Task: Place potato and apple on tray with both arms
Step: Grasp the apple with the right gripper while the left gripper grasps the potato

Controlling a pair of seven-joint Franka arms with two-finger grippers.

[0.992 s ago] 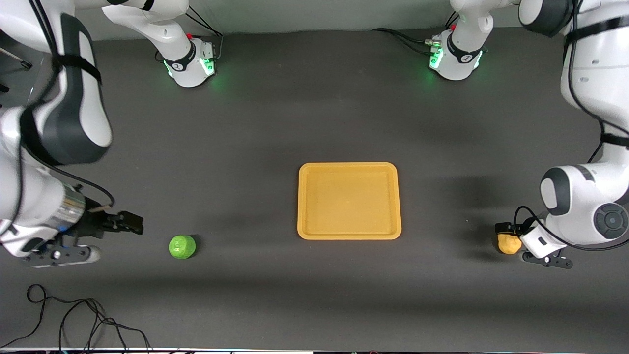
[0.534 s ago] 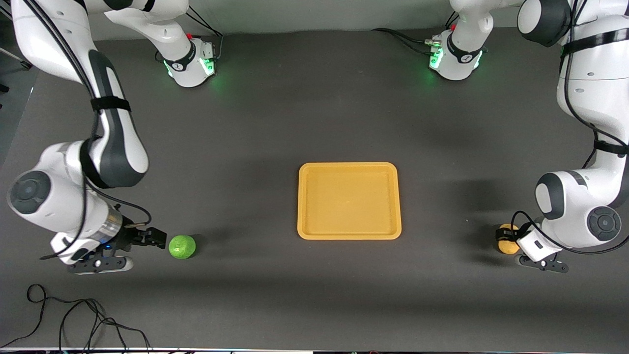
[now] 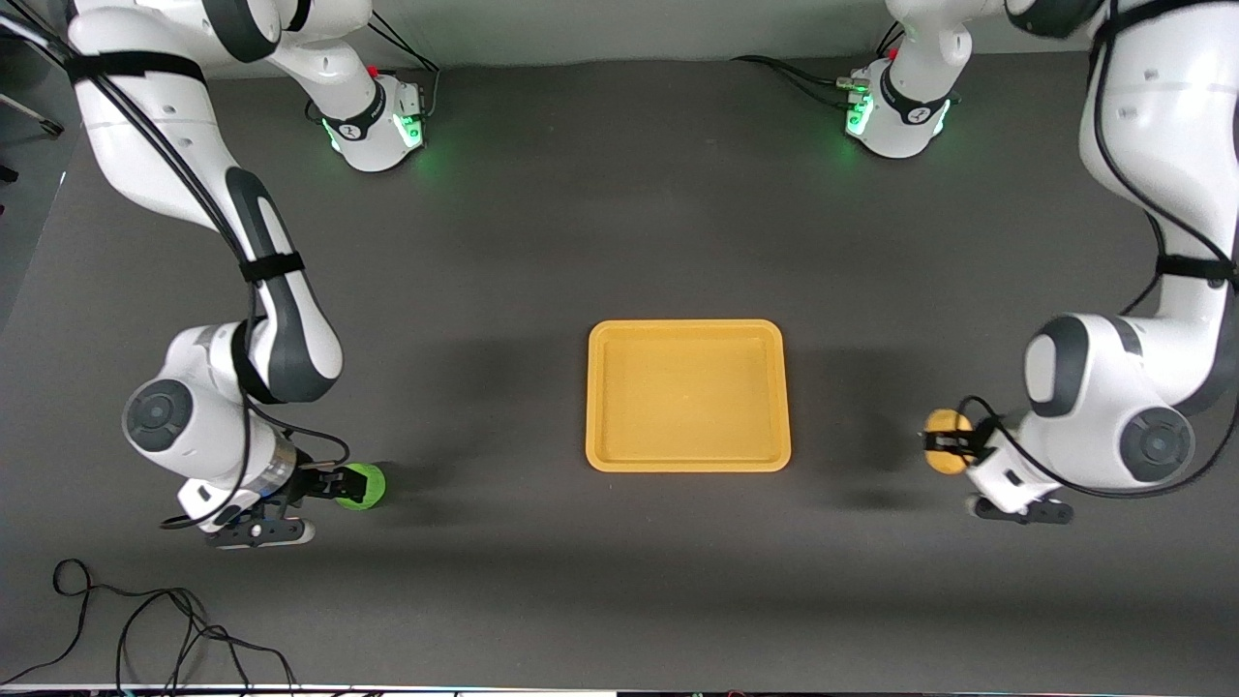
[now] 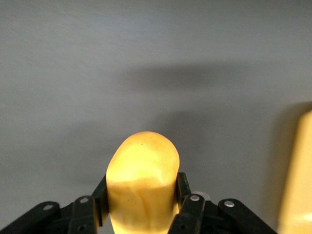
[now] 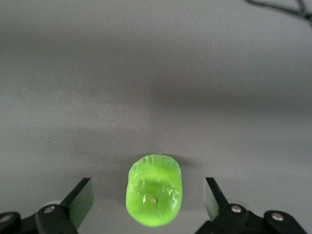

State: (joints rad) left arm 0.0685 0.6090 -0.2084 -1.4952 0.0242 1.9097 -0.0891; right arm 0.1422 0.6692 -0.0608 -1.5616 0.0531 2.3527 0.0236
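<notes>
The green apple [image 3: 369,488] has rounded sides, and my right gripper will grab it by them next. Then my right gripper will put the apple on the tray [image 3: 687,463].
The yellow-tan potato [image 3: 945,424] [image 4: 142,170] hangs just above the table, off the tray's end toward the left arm's end of the table. My left gripper [image 3: 949,443] [image 4: 141,195] is shut on it, a black finger [image 4: 183,192] pressed against each flank. The green apple [image 3: 369,488] [image 5: 155,190] rests on the table toward the right arm's end. My right gripper [image 3: 345,481] [image 5: 147,190] is down at it and open, with a finger [image 5: 80,200] on each side and a gap to the apple. The yellow-orange tray [image 3: 687,463] lies mid-table with nothing on it; its rim [image 4: 298,180] shows in the left wrist view.
A loose black cable [image 3: 145,629] [image 5: 282,7] lies by the table edge nearest the front camera, at the right arm's end. Both green-lit arm bases [image 3: 382,121] [image 3: 891,116] stand along the edge farthest from that camera. Dark bare tabletop lies between each fruit and the tray.
The left gripper closed on the potato, lifted it and carried it toward the tray. The right arm swung down until its open fingers came round the apple, which has not moved.
</notes>
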